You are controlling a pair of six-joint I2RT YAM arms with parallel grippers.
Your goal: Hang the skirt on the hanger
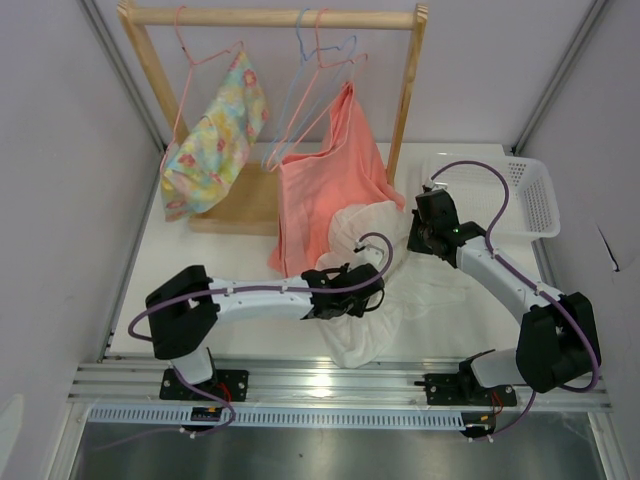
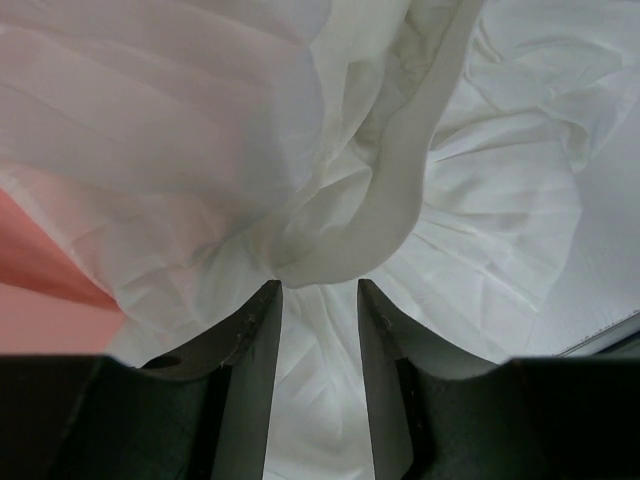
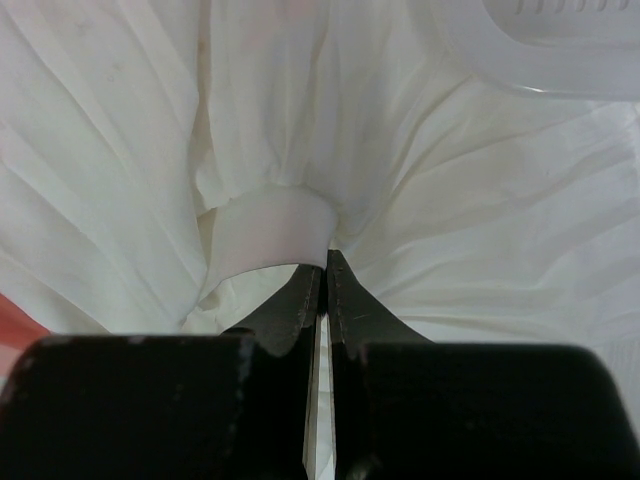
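The left gripper will next take hold of the skirt's waistband fold (image 1: pixel 379 259) (image 2: pixel 324 262), across from the right gripper, so that the waistband gets spread straight for the hanger.
The white skirt (image 1: pixel 362 338) lies crumpled on the table between my two arms, partly on top of the hanging salmon garment. My right gripper (image 1: pixel 420 236) is shut on the skirt's waistband; in the right wrist view the jaws (image 3: pixel 325 262) pinch the smooth band (image 3: pixel 265 235). My left gripper (image 1: pixel 362 292) is open; in the left wrist view its tips (image 2: pixel 320 290) sit just below a fold of the waistband (image 2: pixel 345 245), with skirt fabric behind the gap. The light blue hanger (image 1: pixel 300 35) hangs empty on the rack rail, far above both grippers.
A wooden rack (image 1: pixel 270 16) stands at the back. A floral garment (image 1: pixel 215 140) and a salmon garment (image 1: pixel 330 170) hang from it on pink hangers. A white plastic basket (image 1: pixel 525 195) sits at the right; its rim shows in the right wrist view (image 3: pixel 560 50).
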